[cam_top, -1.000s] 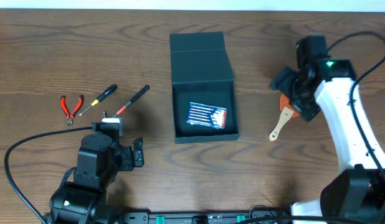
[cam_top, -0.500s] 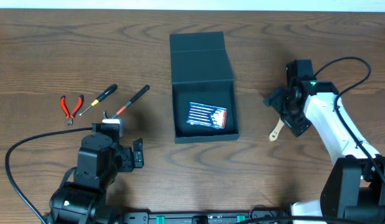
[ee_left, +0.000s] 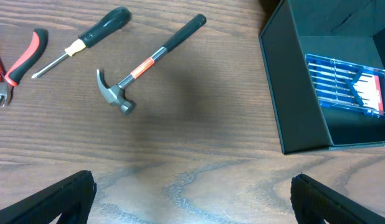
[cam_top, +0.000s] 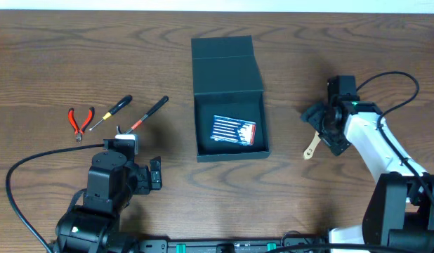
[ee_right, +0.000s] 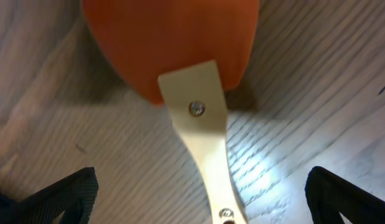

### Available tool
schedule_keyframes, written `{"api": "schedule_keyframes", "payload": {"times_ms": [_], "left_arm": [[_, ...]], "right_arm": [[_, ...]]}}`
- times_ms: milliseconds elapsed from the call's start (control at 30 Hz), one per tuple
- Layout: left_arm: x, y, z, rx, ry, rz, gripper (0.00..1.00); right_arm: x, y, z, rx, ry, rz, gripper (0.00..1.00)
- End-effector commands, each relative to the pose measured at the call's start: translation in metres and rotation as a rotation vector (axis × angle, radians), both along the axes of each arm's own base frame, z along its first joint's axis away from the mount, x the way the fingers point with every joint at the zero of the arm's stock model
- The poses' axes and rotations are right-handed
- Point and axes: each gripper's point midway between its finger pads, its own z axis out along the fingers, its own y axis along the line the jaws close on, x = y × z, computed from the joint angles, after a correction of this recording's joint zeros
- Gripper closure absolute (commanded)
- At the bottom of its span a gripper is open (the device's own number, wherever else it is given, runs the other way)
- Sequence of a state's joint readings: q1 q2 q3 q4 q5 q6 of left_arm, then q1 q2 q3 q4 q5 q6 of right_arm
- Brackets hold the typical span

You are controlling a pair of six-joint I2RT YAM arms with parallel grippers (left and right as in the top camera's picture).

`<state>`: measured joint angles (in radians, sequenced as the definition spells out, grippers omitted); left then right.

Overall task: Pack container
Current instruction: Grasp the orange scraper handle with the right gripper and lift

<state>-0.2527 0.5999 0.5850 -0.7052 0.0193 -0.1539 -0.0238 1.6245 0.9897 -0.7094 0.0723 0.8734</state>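
The cream handle is well below my right gripper's fingers, so closing now would miss it. My right gripper goes lower first, then closes on it.
The dark teal container (cam_top: 229, 67) stands open at the table's centre, lid flap folded back. A blue-and-white pack of small tools (cam_top: 233, 130) lies inside it. The left wrist view shows the container (ee_left: 286, 93) and the pack (ee_left: 348, 84) too. A tool with an orange blade and a cream handle (cam_top: 312, 147) lies right of the container. My right gripper (cam_top: 324, 126) is open low over it, its fingers (ee_right: 202, 199) either side of the handle (ee_right: 202, 137). My left gripper (cam_top: 126, 151) is open and empty (ee_left: 192, 199) at the front left.
A hammer (cam_top: 143, 116) with a black and red handle, a black-handled screwdriver (cam_top: 112, 112) and red pliers (cam_top: 80, 119) lie left of the container. The hammer (ee_left: 139, 65) and screwdriver (ee_left: 86, 40) also show in the left wrist view. Cables trail from both arms.
My right arm has come down and toward the front over the orange-bladed tool. The left arm and all the objects have not moved.
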Motion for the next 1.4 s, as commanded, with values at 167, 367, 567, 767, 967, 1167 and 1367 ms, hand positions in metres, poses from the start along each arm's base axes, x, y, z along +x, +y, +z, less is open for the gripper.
{"api": "schedule_keyframes", "payload": {"times_ms": [167,367,567,767,967,1167,1367], "left_arm": [[0.003,-0.001,0.011,-0.007,-0.027,-0.002,0.01],[0.004,-0.002,0.011,-0.008,-0.029,-0.002,0.02],[0.004,-0.002,0.011,-0.008,-0.030,-0.001,0.01],[0.006,-0.002,0.013,-0.011,-0.041,-0.002,0.02],[0.007,-0.003,0.015,-0.014,-0.050,-0.002,0.02],[0.007,-0.003,0.015,-0.014,-0.051,-0.002,0.01],[0.007,-0.003,0.015,-0.014,-0.051,-0.002,0.01]], "right_arm": [[-0.006,-0.010,-0.027,-0.018,0.080,0.016,0.02],[-0.006,-0.007,-0.050,-0.002,0.122,0.027,0.03],[-0.008,-0.007,-0.063,-0.001,0.152,0.029,0.03],[-0.006,-0.007,-0.063,-0.002,0.147,0.038,0.12],[-0.006,-0.007,-0.063,-0.002,0.146,0.038,0.31],[-0.006,-0.006,-0.063,-0.002,0.147,0.042,0.47],[-0.006,-0.006,-0.063,-0.002,0.147,0.042,0.64]]}}
